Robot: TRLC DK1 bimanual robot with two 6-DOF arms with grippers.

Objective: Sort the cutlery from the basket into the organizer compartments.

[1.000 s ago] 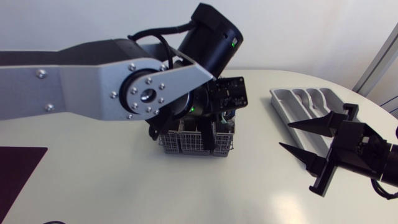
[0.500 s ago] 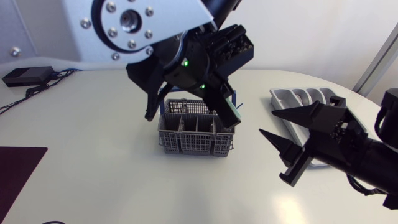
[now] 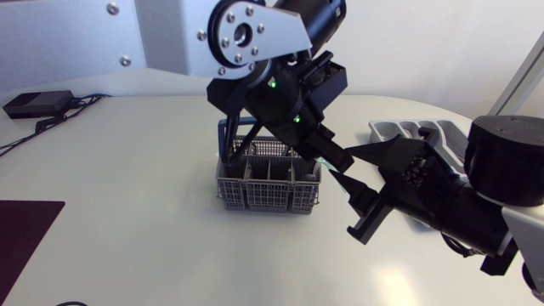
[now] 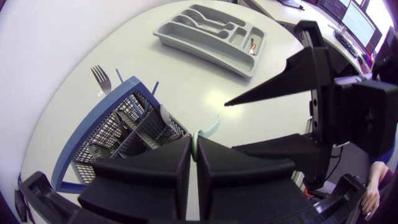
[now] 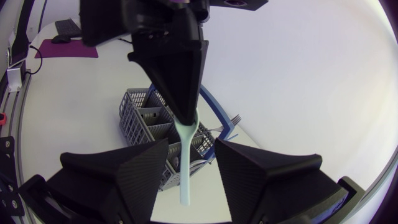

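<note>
The left gripper's fingers already cover the other end of the pale green utensil, so the right gripper needs to grab the utensil by its hanging handle [image 5: 185,171] next.
My left gripper [image 3: 333,155] hangs above the right side of the grey mesh basket [image 3: 268,185], shut on a pale green utensil [image 5: 186,163] that points down from its fingertips. The right gripper [image 5: 191,149] is open, with one finger on each side of that handle and a gap on both sides. In the left wrist view the green utensil [image 4: 208,129] pokes out between my shut left fingers [image 4: 155,171], with the right gripper [image 4: 249,124] just ahead. A fork [image 4: 99,76] stands in the basket [image 4: 118,127]. The grey organizer [image 3: 408,134] lies at the far right.
The basket has a blue handle [image 3: 231,136], raised upright. A small red item [image 4: 253,45] lies in one end compartment of the organizer [image 4: 211,31]. A dark mat [image 3: 25,234] covers the table's front left corner.
My left arm has risen out of the basket with the green utensil and swung right. The right arm has moved left, bringing its fingers around the hanging handle.
</note>
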